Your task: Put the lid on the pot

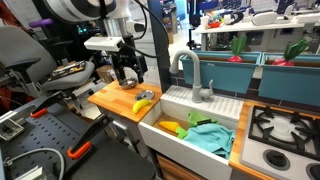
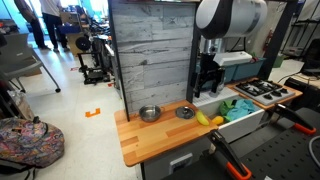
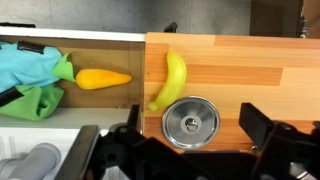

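The lid has to go on the pot, so my gripper will grab the lid's centre knob from above, keeping the lid flat and its rim free.
The lid is a small round silvery disc with a centre knob. It lies flat on the wooden counter and also shows in an exterior view. The pot stands on the counter a little way from the lid, on the side away from the banana; it is out of the wrist view. My gripper is open and empty, with the lid between its two black fingers in the wrist view. In both exterior views it hangs above the counter. It is well above the lid.
A yellow banana lies just beside the lid, towards the white sink. The sink holds green and teal cloths and a yellow toy vegetable. A grey faucet, a stove and a grey plank wall border the counter.
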Robot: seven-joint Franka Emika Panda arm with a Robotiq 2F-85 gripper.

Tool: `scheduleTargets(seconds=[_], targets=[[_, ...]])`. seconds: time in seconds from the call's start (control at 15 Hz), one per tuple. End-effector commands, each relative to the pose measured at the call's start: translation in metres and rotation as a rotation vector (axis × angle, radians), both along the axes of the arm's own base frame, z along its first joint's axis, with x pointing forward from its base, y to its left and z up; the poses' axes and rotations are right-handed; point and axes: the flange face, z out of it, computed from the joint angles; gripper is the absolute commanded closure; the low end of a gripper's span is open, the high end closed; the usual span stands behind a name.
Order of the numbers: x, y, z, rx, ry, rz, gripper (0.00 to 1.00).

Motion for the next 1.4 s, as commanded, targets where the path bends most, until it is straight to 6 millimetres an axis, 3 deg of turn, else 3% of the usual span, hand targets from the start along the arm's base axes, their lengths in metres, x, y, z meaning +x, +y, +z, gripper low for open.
scheduleTargets(seconds=[0.0,0.33,0.93,1.0,1.07,1.33], targets=[[0.026,0.013,-0.03,0.052,-0.049,0.019,0.0],[0.055,0.037,-0.069,0.077,-0.034,0.063,0.0],[0.078,0.043,-0.12,0.105,0.032,0.106,0.0],[0.079,0.045,-0.122,0.099,0.041,0.108,0.25],[0.08,0.046,-0.124,0.099,0.048,0.11,0.28],[0.087,0.048,-0.126,0.099,0.051,0.114,0.6]])
